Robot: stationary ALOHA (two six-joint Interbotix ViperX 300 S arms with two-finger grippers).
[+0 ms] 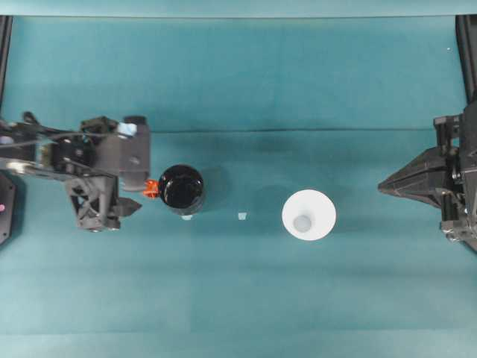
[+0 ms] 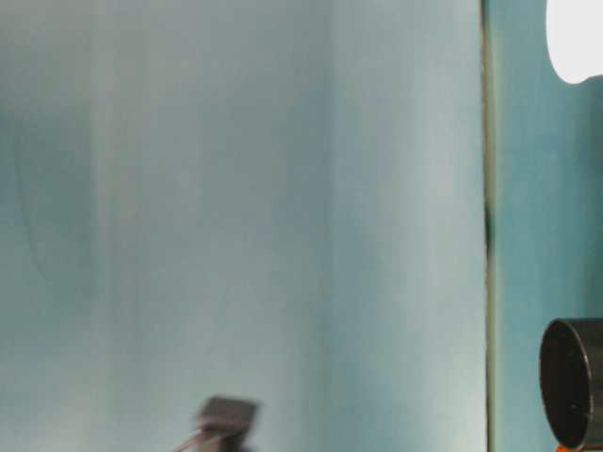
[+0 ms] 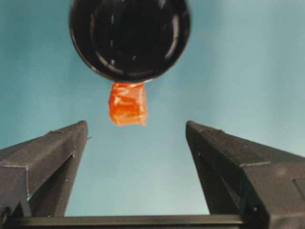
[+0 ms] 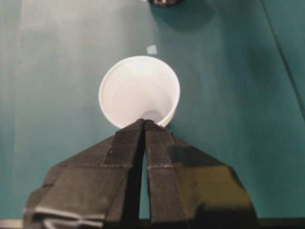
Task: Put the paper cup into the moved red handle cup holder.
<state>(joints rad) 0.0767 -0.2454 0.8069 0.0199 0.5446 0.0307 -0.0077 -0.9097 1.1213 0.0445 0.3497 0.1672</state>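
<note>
The left gripper will next grab the cup holder by its orange-red handle tab [image 1: 151,189], to move the cup holder for the paper cup [image 1: 308,215].
The red handle cup holder [image 1: 181,189] is a glossy black round cup standing left of centre, its orange-red handle tab [image 1: 151,189] pointing left. My left gripper [image 1: 141,188] is open just left of that tab. In the left wrist view the holder [image 3: 129,38] and its tab [image 3: 127,104] lie just ahead of the open left gripper [image 3: 136,126], with nothing between the fingers. The white paper cup [image 1: 308,215] stands upright right of centre. My right gripper [image 1: 381,188] is shut and empty, well to the cup's right. In the right wrist view the right gripper [image 4: 144,123] points at the cup [image 4: 139,90].
A teal cloth [image 1: 238,298] covers the table. A small pale scrap [image 1: 241,216] lies between holder and cup. In the table-level view the paper cup [image 2: 575,38] and the holder [image 2: 570,381] stand apart on the cloth. Dark frame posts [image 1: 466,52] flank the back corners.
</note>
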